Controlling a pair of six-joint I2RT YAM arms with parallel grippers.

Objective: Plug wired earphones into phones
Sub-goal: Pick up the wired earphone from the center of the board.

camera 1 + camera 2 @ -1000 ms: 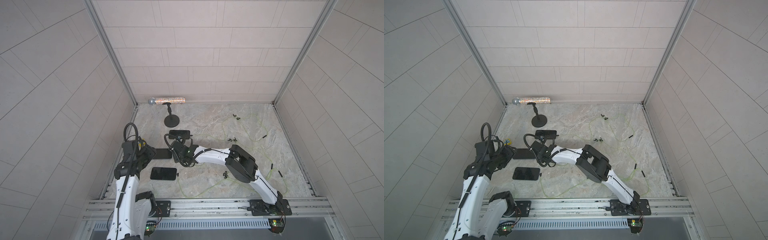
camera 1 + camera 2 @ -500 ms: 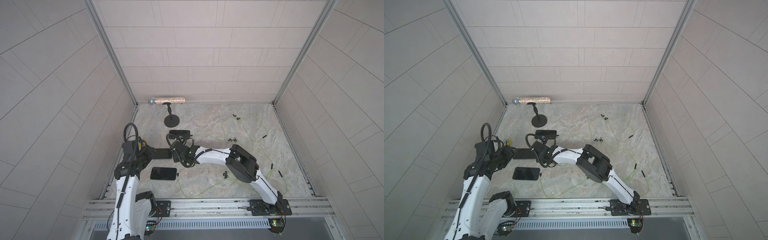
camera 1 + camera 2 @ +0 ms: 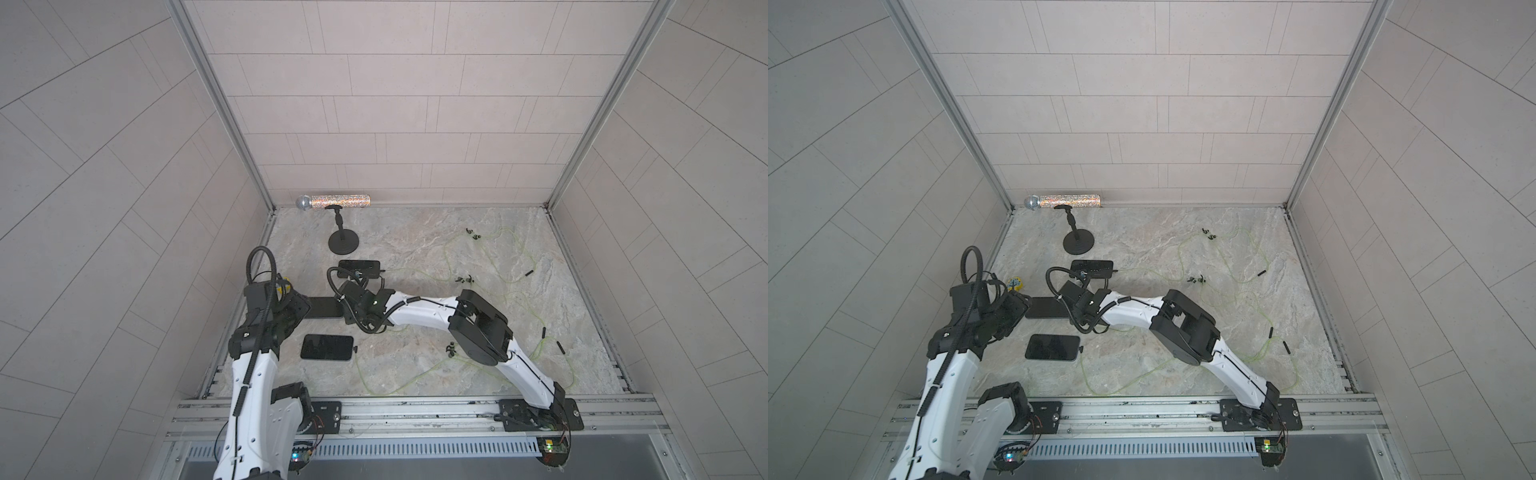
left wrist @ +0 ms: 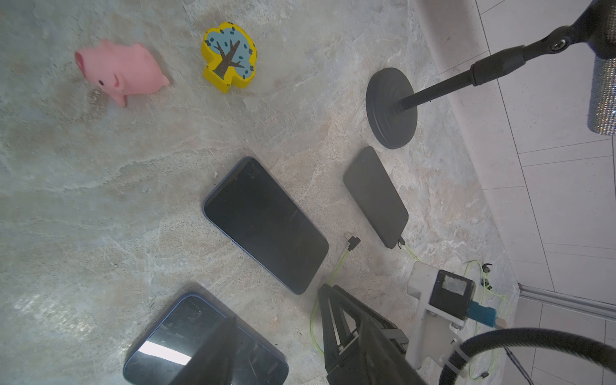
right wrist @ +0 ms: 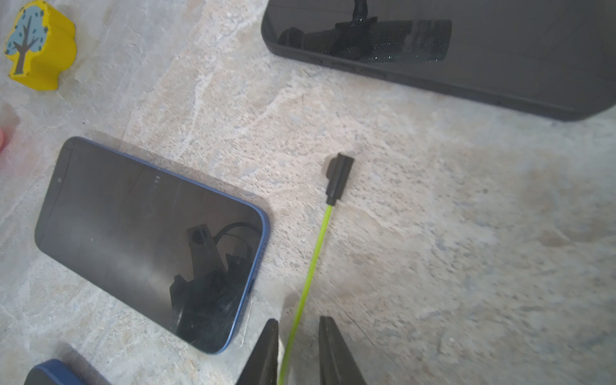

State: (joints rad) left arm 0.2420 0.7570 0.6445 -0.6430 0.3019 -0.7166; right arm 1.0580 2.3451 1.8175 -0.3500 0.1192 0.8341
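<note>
The green cable runs in the gap between my right gripper's fingers, so my right gripper should close on it now, as closing now would hold the cable.
Three black phones lie in a row at the left: far [image 3: 359,269], middle [image 3: 326,307], near [image 3: 327,347]. The far and near phones each have a small black plug at the right end. Pale green earphones cables [image 3: 451,266] wind over the table. My right gripper [image 5: 298,320] is open just right of the middle phone [image 5: 150,240]. One green cable [image 5: 310,266] runs between its fingers to a loose black plug [image 5: 339,178] on the table. My left gripper [image 4: 276,306] is open and holds nothing, one finger over the near phone [image 4: 186,336].
A black round-based stand [image 3: 344,243] and a glittery microphone [image 3: 336,201] are at the back left. A pink pig toy [image 4: 121,70] and a yellow tree block [image 4: 228,56] lie by the left wall. Earbuds [image 3: 464,279] and small black pieces [image 3: 528,274] are scattered at the right.
The right wrist has wavered slightly beside the middle phone. Nothing was taken hold of or let go, and the left arm has stayed still.
</note>
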